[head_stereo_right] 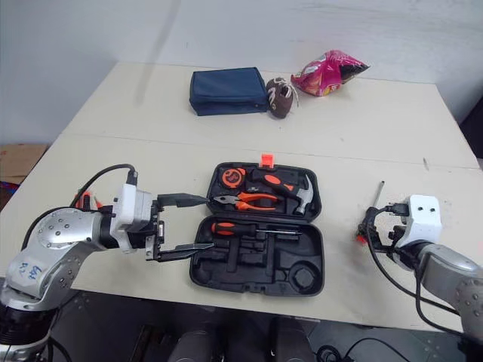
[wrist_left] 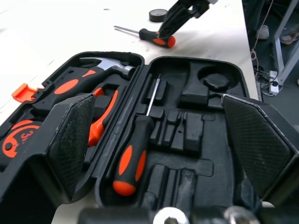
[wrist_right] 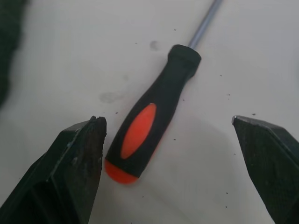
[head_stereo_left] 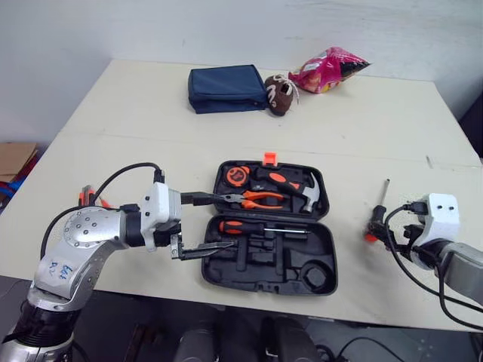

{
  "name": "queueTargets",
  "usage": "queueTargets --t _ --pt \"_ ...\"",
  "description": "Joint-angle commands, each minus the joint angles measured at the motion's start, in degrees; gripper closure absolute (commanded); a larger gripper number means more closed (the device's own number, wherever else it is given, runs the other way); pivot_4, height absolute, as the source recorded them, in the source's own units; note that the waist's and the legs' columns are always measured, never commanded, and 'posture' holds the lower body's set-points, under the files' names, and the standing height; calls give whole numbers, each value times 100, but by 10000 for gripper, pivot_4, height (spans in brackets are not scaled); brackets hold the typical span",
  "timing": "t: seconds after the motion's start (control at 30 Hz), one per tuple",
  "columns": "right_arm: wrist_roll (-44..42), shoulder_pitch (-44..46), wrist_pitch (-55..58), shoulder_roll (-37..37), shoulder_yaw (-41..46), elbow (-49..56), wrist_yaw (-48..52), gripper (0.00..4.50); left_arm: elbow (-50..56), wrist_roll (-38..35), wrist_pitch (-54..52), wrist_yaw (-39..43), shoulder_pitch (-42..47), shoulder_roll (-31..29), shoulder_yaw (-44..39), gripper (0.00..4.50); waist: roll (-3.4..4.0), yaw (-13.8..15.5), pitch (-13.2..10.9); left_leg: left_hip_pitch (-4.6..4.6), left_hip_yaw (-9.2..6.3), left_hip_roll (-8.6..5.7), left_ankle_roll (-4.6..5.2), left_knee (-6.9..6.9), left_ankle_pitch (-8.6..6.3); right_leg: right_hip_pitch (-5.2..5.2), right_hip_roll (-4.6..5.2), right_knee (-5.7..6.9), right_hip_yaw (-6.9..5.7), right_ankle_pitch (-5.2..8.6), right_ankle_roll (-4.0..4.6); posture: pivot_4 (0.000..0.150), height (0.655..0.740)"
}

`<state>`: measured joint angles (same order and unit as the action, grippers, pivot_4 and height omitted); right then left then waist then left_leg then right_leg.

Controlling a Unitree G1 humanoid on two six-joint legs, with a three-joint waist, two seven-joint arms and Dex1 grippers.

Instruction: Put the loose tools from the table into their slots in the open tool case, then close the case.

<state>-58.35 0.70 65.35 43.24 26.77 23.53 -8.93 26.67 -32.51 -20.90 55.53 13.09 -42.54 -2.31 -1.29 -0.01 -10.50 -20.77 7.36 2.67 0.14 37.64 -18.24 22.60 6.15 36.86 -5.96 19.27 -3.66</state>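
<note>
A thin shaft (wrist_right: pixel 205 24) extends from the long screwdriver's thick handle. Next, my right gripper takes hold of the screwdriver by that bulky handle (wrist_right: pixel 152 114).
The black tool case (head_stereo_left: pixel 264 289) lies open mid-table. Its far half holds a tape measure (head_stereo_left: pixel 238 175), orange pliers (head_stereo_left: pixel 256 199) and a hammer (head_stereo_left: pixel 302 190). One orange-and-black screwdriver (head_stereo_left: pixel 249 227) sits in a slot of the near half; other slots there are bare. My left gripper (head_stereo_left: pixel 223 222) is open at the case's left end, one finger over each half. A loose screwdriver (wrist_right: pixel 154 116) lies on the table right of the case. My right gripper (wrist_right: pixel 167 140) is open just above its handle, a finger on either side.
At the table's far side lie a navy pouch (head_stereo_left: pixel 226 89), a small brown shoe (head_stereo_left: pixel 279 94) and a pink snack bag (head_stereo_left: pixel 328 69). A black tape roll (wrist_left: pixel 158 15) sits beyond the loose screwdriver. The table's front edge runs close below the case.
</note>
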Motion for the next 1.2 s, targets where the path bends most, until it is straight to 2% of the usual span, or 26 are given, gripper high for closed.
queueTargets --t 0.03,0.13,0.23,0.4,0.43,0.6,0.73,0.83,1.03,1.1,1.2 --pt "328 465 271 -398 -147 -354 -512 0 418 -347 -232 -35 142 -51 -141 1014 -1 -7 0 -10 -7 3 1 14 0 0 -3 0 -3 -1 -2 1500 7400" --pt "504 664 502 -693 -266 -392 -723 0 443 -300 -223 -13 110 -65 -124 1014 2 -16 1 -35 -20 3 2 31 -1 10 -6 3 -8 -3 -5 1500 7400" --pt "681 719 670 -860 -311 -321 -740 7843 460 -275 -208 -20 72 -63 -124 0 0 -23 2 -36 -20 9 2 31 -1 9 -17 1 -6 -3 -5 1500 7400" --pt "1097 816 423 -977 -304 -305 -531 31595 445 -264 -176 -37 30 -67 -169 0 -1 -19 3 -37 -24 9 2 31 -2 8 -19 -1 -5 -3 -5 1500 7400" --pt "1181 807 332 -1004 -297 -312 -474 35027 435 -262 -165 -35 26 -68 -175 0 -1 -17 3 -37 -24 9 2 32 -2 8 -19 -1 -5 -3 -6 1500 7400" --pt "1589 776 -943 -1149 -274 -294 412 34779 203 4 361 -14 86 86 -192 0 1 -27 1 -39 -23 8 4 32 -3 8 -19 -3 -5 -4 -8 1500 7400" --pt "2121 689 -2191 -602 -829 -179 2104 34779 80 -30 441 84 122 96 -218 0 22 -23 -11 -41 -19 8 4 30 -3 16 -23 -3 -2 -5 -8 1500 7400" --pt "2336 1154 -3223 125 -1279 -532 4064 34779 -33 -235 311 445 -69 -195 -425 0 28 -49 -15 -42 -19 12 3 31 -4 18 -32 -3 -2 -5 -8 1500 7400" --pt "2096 1741 -3529 729 -2103 -363 6302 34779 97 -515 214 595 -548 -389 -897 0 27 -58 -16 -42 -27 19 4 29 -5 15 -32 -8 -7 -5 -8 1500 7400" --pt "2101 1818 -3528 868 -2293 -277 6746 34779 100 -518 252 635 -643 -430 -1000 0 27 -34 -16 -44 -28 19 5 29 -6 15 -29 -12 -9 -5 -7 1500 7400" --pt "2567 2082 -3561 1200 -3115 -148 7541 34779 67 -440 266 717 -1095 -560 -1314 0 27 -23 -16 -45 -27 13 15 35 -12 13 -15 -13 -12 -5 -8 1500 7400"
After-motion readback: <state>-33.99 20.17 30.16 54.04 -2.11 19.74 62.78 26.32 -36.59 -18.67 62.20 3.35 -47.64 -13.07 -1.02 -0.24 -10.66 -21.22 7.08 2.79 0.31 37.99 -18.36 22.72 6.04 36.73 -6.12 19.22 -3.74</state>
